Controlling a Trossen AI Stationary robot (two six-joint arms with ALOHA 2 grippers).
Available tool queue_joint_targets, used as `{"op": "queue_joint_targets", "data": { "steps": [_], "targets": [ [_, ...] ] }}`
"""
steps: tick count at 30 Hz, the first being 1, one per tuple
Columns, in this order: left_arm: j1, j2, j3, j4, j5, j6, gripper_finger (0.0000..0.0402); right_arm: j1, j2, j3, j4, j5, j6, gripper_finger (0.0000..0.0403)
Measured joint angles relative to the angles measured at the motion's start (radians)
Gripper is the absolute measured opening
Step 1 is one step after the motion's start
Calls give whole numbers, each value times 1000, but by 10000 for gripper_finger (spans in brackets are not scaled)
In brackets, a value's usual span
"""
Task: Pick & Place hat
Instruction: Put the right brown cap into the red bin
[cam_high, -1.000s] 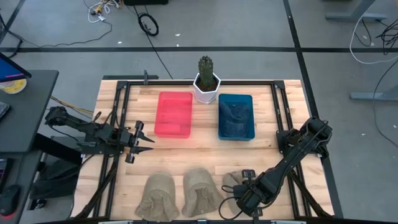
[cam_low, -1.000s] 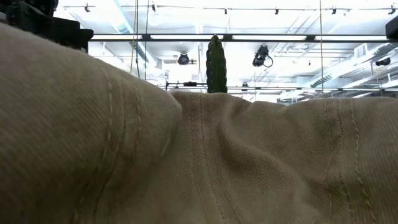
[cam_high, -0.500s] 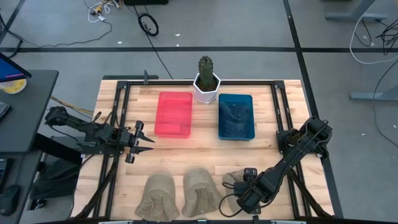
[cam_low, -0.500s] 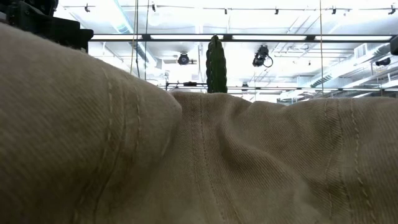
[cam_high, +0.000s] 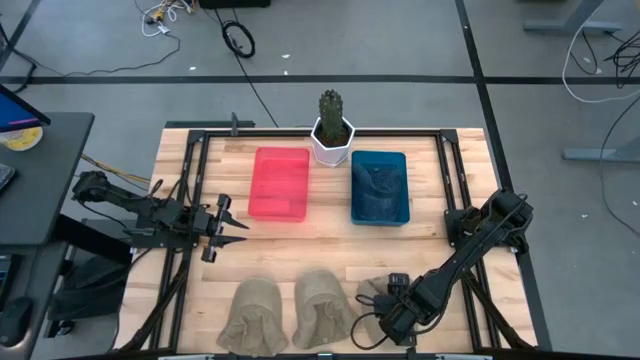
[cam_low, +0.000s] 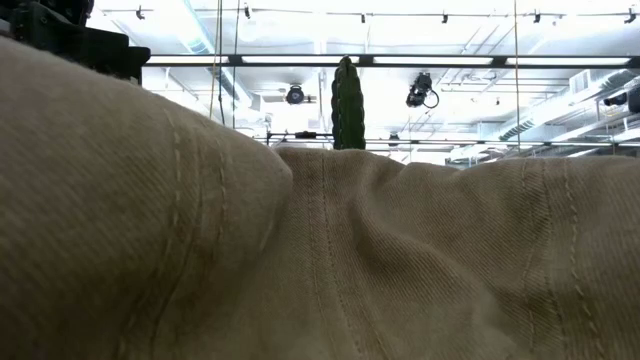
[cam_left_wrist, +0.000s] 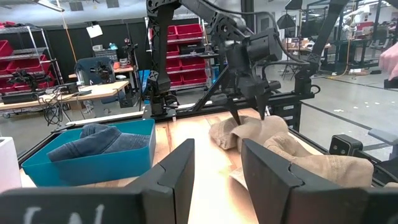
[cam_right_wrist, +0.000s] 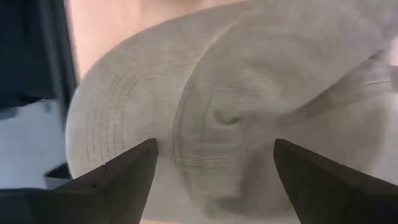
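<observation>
The right gripper grabs the front of the hat's top beside the brim seam (cam_right_wrist: 210, 148) next, to place the beige hat in the red bin.
Three beige hats lie along the table's near edge: left (cam_high: 255, 315), middle (cam_high: 322, 305) and right (cam_high: 371, 290). My right gripper (cam_high: 388, 318) hangs over the right hat, fingers pointing down and open. In the right wrist view its fingers stand on either side of that hat's crown (cam_right_wrist: 217, 118). The left wrist view shows the same gripper (cam_left_wrist: 250, 113) on top of that hat (cam_left_wrist: 239, 132). My left gripper (cam_high: 238, 222) waits open, level above the table's left side. A denim hat (cam_high: 380, 190) lies in the blue bin (cam_high: 403, 215). My right gripper comes at the right beige hat's crown (cam_right_wrist: 249, 74) from above with open fingers astride it. I cannot tell whether the fingertips (cam_left_wrist: 237, 118) touch the fabric. The hat lies flat on the table.
A red bin (cam_high: 258, 205) sits left of the blue bin. A cactus in a white pot (cam_high: 332, 140) stands behind them at the far edge. The black frame rails (cam_high: 195, 180) run along both sides. Beige fabric (cam_low: 300, 250) fills the low view.
My right gripper has sunk slightly toward the right beige hat. The hats have not moved.
</observation>
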Motion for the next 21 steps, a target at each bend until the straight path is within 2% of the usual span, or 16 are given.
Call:
{"op": "queue_joint_targets", "data": {
  "steps": [6, 10, 14, 19, 21],
  "targets": [
    [0, 0, 0, 0, 0, -4, 135, -1, -3, -72, 63, -30, 32, 308],
    [0, 0, 0, 0, 0, -4, 135, -1, -3, -99, 79, -35, 31, 272],
    [0, 0, 0, 0, 0, -4, 135, -9, -2, -108, 73, -44, 29, 192],
    [0, 0, 0, 0, 0, -4, 135, -26, -3, -110, 62, -78, -13, 36],
    [0, 0, 0, 0, 0, -4, 135, -35, -3, -110, 61, -102, -26, 15]
  ]
}}
